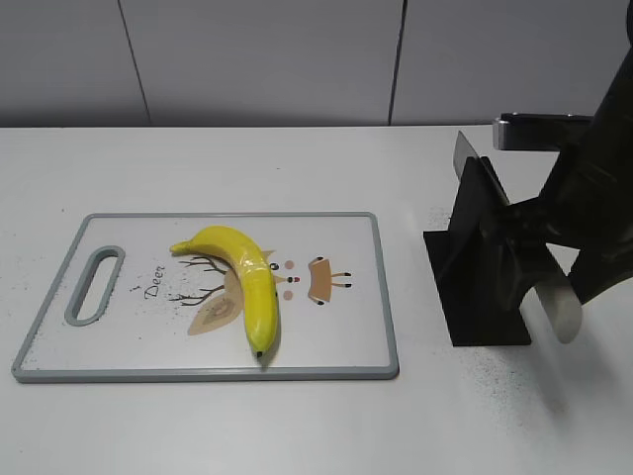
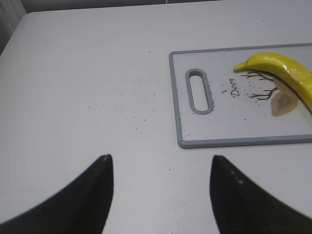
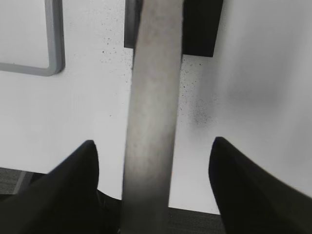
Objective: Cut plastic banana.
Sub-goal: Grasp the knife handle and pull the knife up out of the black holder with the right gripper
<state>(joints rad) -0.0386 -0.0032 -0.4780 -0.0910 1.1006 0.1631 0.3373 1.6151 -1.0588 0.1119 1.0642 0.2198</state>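
The black stand closes around the knife's blade, so I will next grab the knife by its grey handle with my right gripper to cut the plastic banana.
The plastic banana is glossy yellow with a small dark tip and lies on the white cutting board, over the deer drawing. Its stem end also shows in the left wrist view. My right gripper is open, with its fingers on either side of a silver knife handle and a gap on each side. In the exterior view this handle sticks out of the black knife stand. My left gripper is open and empty above bare table, left of the board.
The same knife also shows at the far end of the stand, with its blade sticking out. The board has a grey rim and a handle slot at its left end. Dark specks dot the white table. A board corner shows in the right wrist view.
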